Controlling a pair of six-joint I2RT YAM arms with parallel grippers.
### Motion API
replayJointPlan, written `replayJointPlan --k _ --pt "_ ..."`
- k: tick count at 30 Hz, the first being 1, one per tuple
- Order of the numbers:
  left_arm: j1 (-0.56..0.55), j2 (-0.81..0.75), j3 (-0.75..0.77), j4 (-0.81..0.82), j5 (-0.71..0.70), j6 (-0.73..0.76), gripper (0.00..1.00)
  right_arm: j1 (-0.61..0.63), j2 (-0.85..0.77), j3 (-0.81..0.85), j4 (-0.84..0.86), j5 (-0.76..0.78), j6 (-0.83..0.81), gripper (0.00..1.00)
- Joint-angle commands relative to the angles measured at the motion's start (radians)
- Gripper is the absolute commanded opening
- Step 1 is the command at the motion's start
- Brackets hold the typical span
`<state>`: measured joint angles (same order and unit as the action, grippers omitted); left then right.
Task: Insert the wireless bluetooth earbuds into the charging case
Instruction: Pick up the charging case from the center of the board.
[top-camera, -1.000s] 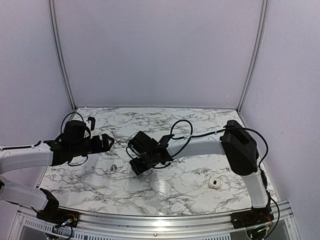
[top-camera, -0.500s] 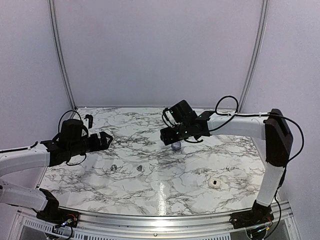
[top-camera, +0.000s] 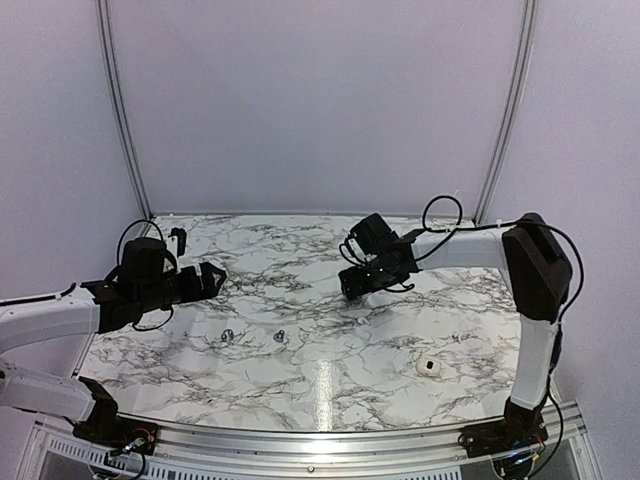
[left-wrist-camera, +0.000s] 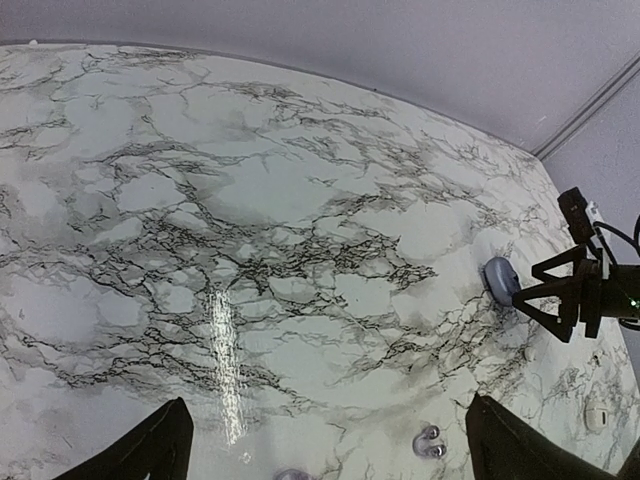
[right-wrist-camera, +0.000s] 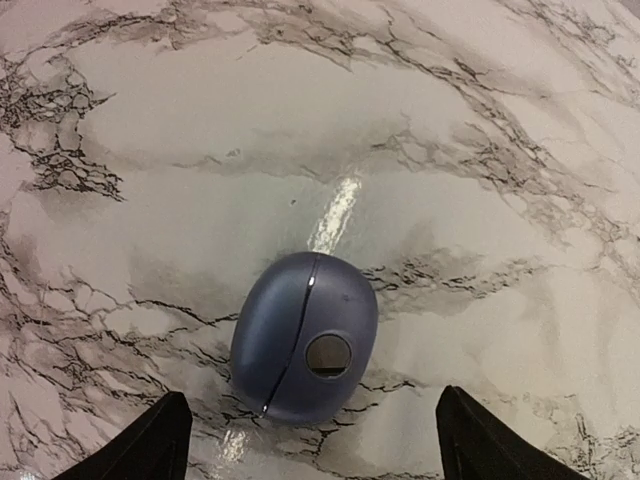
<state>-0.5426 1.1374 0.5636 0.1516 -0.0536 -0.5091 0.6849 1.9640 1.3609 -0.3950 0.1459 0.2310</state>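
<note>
I should next grab the charging case (right-wrist-camera: 305, 340) across its long sides with my right gripper, so the side with the hole stays free, and hand it to my left gripper.
The charging case (right-wrist-camera: 305, 340), a dark blue closed egg-shaped shell with a round hole, lies on the marble table; it also shows in the left wrist view (left-wrist-camera: 499, 279). My right gripper (right-wrist-camera: 310, 450) (top-camera: 353, 288) is open and hovers right over it, one finger on each side. Two tiny greyish earbuds (top-camera: 227, 335) (top-camera: 279, 337) lie apart on the table's left middle. One earbud (left-wrist-camera: 429, 442) shows in the left wrist view, the other (left-wrist-camera: 290, 474) at its bottom edge. My left gripper (top-camera: 210, 277) (left-wrist-camera: 330, 460) is open and empty, above and behind them.
A small white rounded thing (top-camera: 430, 368) lies near the front right, also in the left wrist view (left-wrist-camera: 596, 414). The table's back edge meets the white wall (top-camera: 320, 100). The right arm (top-camera: 470, 245) stretches across the far right.
My right arm has swung from the table's middle back to the far right and come over the blue case. My left arm has barely moved.
</note>
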Motion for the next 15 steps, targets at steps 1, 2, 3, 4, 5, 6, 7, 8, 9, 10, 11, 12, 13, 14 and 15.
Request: replayJointPlan --k 1,2,3,4,5,6,7,8,9,10,11,12,13,14,15 --pt "-0.005 -0.007 -0.007 0.024 -0.003 0.009 0.99 -0.001 0.07 0.06 0.012 -0.028 -0.002 0.84" --pt "-0.006 -0.009 -0.007 0.023 -0.006 0.01 0.99 -0.002 0.084 0.068 0.011 -0.032 -0.003 0.83" --pt "-0.006 -0.011 -0.009 0.023 -0.01 0.009 0.99 -0.002 0.095 0.076 0.007 -0.037 -0.005 0.82" --pt "-0.005 -0.011 -0.009 0.025 -0.015 0.009 0.99 -0.002 0.105 0.086 0.004 -0.039 -0.007 0.81" --pt "-0.006 -0.011 -0.008 0.025 -0.015 0.01 0.99 -0.002 0.112 0.089 0.006 -0.041 -0.008 0.81" --pt "-0.006 -0.011 -0.009 0.026 -0.016 0.011 0.99 -0.002 0.118 0.095 0.009 -0.04 -0.008 0.79" --pt "-0.006 -0.009 -0.009 0.028 -0.016 0.011 0.99 -0.002 0.125 0.101 0.011 -0.041 -0.008 0.78" --pt "-0.006 -0.007 -0.009 0.029 -0.015 0.011 0.99 -0.001 0.134 0.11 0.01 -0.04 -0.009 0.77" --pt "-0.007 -0.004 -0.008 0.031 -0.015 0.012 0.99 -0.002 0.144 0.12 0.01 -0.039 -0.012 0.76" --pt "-0.007 -0.001 -0.008 0.032 -0.015 0.014 0.99 -0.002 0.155 0.13 0.006 -0.033 -0.015 0.75" --pt "-0.007 0.003 -0.008 0.034 -0.014 0.016 0.99 -0.002 0.168 0.144 0.003 -0.025 -0.018 0.73" --pt "-0.007 0.006 -0.008 0.034 -0.015 0.017 0.99 -0.002 0.185 0.161 -0.005 -0.022 -0.021 0.72" --pt "-0.007 0.01 -0.007 0.035 -0.016 0.018 0.99 -0.001 0.2 0.179 -0.017 -0.018 -0.025 0.69" --pt "-0.007 0.014 -0.004 0.035 -0.018 0.021 0.99 -0.001 0.215 0.192 -0.023 -0.012 -0.028 0.67" --pt "-0.006 0.017 -0.002 0.036 -0.02 0.022 0.99 -0.001 0.227 0.201 -0.029 -0.009 -0.032 0.64"
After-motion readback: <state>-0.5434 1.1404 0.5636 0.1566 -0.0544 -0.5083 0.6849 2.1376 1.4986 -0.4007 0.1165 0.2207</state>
